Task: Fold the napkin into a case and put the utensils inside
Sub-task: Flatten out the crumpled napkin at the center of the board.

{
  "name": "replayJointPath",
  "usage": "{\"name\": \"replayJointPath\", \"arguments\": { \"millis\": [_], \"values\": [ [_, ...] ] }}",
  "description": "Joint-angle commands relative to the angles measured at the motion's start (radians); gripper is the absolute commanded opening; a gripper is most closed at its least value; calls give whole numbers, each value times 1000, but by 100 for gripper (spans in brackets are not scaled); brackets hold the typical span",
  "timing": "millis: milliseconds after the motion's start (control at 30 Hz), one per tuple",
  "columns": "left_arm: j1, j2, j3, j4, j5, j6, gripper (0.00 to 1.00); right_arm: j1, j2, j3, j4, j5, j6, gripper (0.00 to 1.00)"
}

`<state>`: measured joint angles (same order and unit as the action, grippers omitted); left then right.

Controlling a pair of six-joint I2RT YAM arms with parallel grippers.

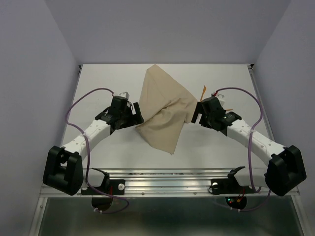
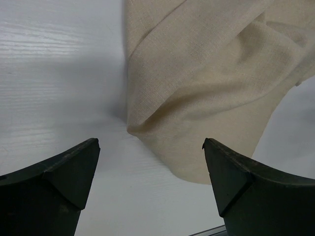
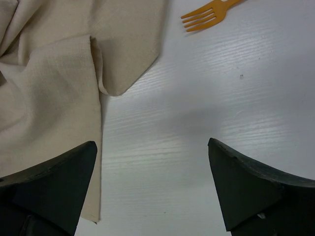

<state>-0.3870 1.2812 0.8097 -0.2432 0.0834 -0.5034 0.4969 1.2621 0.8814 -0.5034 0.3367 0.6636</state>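
I will next use my right gripper to grab the napkin point(image 1: 162, 110) at its edge by the napkin's near corner point(image 1: 172, 151). That leaves the napkin's far part free to spread for folding.
The tan napkin point(image 1: 162, 110) lies rumpled and partly doubled over in the middle of the white table, between both arms. My left gripper point(image 1: 137, 117) sits at its left edge, open, and in the left wrist view the napkin point(image 2: 206, 73) bulges just ahead of the empty left gripper point(image 2: 150, 145). My right gripper point(image 1: 196, 112) sits at the cloth's right edge, also open. Its wrist view shows the right gripper point(image 3: 152, 145) over bare table, with the napkin point(image 3: 59, 73) to the left. An orange fork point(image 3: 206, 17) lies beyond. From above, the utensils point(image 1: 203, 91) show as thin orange slivers behind the right gripper. No case is in view.
Purple cables point(image 1: 81, 101) loop beside each arm. A metal rail point(image 1: 162, 178) runs along the table's near edge. Grey walls point(image 1: 39, 73) close in the left, right and back sides.
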Motion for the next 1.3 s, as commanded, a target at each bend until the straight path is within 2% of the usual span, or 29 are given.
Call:
{"name": "replayJointPath", "arguments": {
  "millis": [0, 167, 300, 433, 467, 600, 633, 700, 733, 800, 900, 1100, 1133, 1200, 1233, 1267],
  "values": [
    [-6, 17, 49, 25, 0, -7, 99, -1, -7, -12, 48, 15, 21, 100],
    [-6, 47, 82, -8, -11, 12, 99, -1, -9, -30, 55, -13, 11, 100],
    [-6, 37, 92, -1, 21, 20, 99, 28, -26, -84, 123, -139, 56, 100],
    [19, 46, 146, -51, 21, 40, 99, 165, -11, -145, 186, -156, 151, 100],
    [28, 44, 151, -53, 32, 40, 99, 239, 0, -148, 195, -147, 190, 100],
    [94, 37, 161, -39, 99, 43, 99, 368, 92, -124, 221, -105, 279, 97],
    [118, 38, 163, -39, 107, 43, 99, 397, 115, -121, 241, -117, 290, 90],
    [137, 47, 175, -50, 108, 48, 99, 417, 163, -121, 270, -130, 324, 83],
    [145, 50, 177, -57, 108, 51, 99, 428, 171, -133, 313, -142, 332, 75],
    [160, 50, 172, -59, 113, 60, 99, 428, 192, -147, 365, -157, 353, 69],
    [163, 46, 160, -54, 122, 71, 98, 428, 233, -151, 396, -183, 358, 66],
    [163, 49, 131, -34, 148, 81, 98, 437, 313, -131, 434, -212, 372, 46],
    [163, 49, 128, -28, 154, 85, 98, 437, 318, -130, 436, -205, 372, 37],
    [162, 49, 118, -25, 168, 86, 97, 437, 324, -124, 431, -193, 375, 29],
    [162, 50, 115, -24, 174, 92, 96, 437, 324, -122, 425, -174, 375, 19],
    [162, 53, 108, -24, 182, 94, 96, 437, 323, -119, 422, -165, 373, 14]
  ]
}}
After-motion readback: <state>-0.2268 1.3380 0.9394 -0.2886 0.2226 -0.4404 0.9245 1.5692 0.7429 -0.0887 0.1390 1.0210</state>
